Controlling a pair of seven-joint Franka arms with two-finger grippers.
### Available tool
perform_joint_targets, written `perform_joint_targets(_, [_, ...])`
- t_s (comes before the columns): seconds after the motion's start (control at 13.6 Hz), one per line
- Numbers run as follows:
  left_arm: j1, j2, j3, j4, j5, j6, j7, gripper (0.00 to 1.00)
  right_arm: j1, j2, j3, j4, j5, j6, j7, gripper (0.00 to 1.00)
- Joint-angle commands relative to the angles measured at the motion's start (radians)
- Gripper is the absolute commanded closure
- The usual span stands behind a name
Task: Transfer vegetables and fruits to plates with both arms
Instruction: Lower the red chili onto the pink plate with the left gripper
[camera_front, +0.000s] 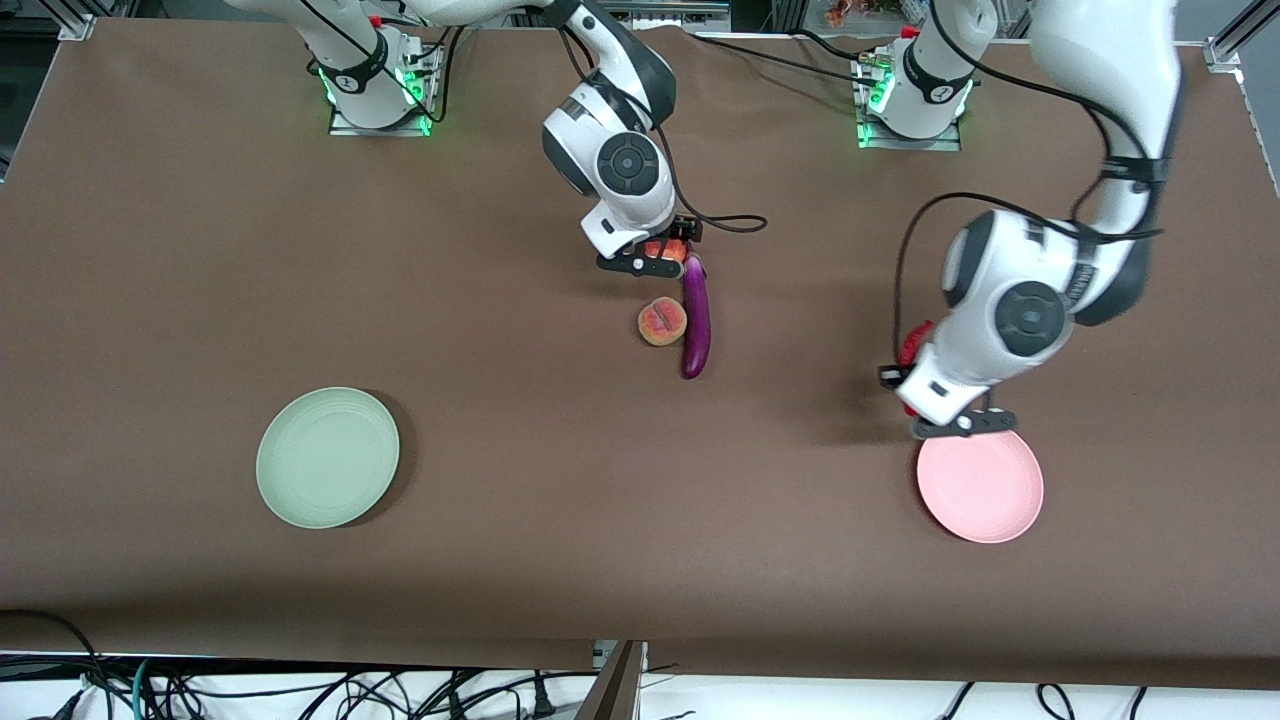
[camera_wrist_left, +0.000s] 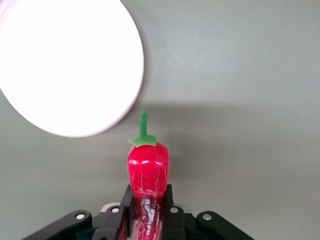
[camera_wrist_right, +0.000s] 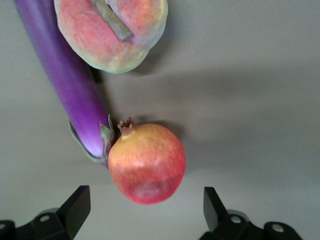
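Observation:
I will next pick up the red-yellow fruit by its plump body, below the fruit's top, to fill the pale green plate with my right gripper.
My left gripper is shut on the red chili pepper and holds it in the air over the table, just beside the rim of the pink plate. In the left wrist view the chili sticks out between the fingers, with the plate beside it. My right gripper is open and low over the round red-yellow fruit, its fingers apart on either side. The purple eggplant touches this fruit at its stem end. The peach lies against the eggplant. The pale green plate is empty.
The brown table stretches wide between the two plates. Both arm bases stand along the table edge farthest from the front camera. Cables hang at the edge nearest it.

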Motion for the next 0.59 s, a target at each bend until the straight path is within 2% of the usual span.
perform_joint_targets(0.0, [0.034, 0.078, -0.011, 0.119, 0.072, -0.023, 0.162, 0.94, 0.012, 0.001, -0.012, 0.003, -0.044, 0.017, 0.018, 0.00])
perform_joint_targets(0.29, [0.039, 0.200, -0.013, 0.258, 0.180, -0.016, 0.201, 0.94, 0.013, 0.042, -0.012, 0.003, -0.083, 0.092, 0.016, 0.00])
perform_joint_targets(0.51, [0.063, 0.269, -0.020, 0.329, 0.159, 0.019, 0.306, 0.91, 0.019, 0.073, -0.012, 0.003, -0.107, 0.154, 0.018, 0.00])
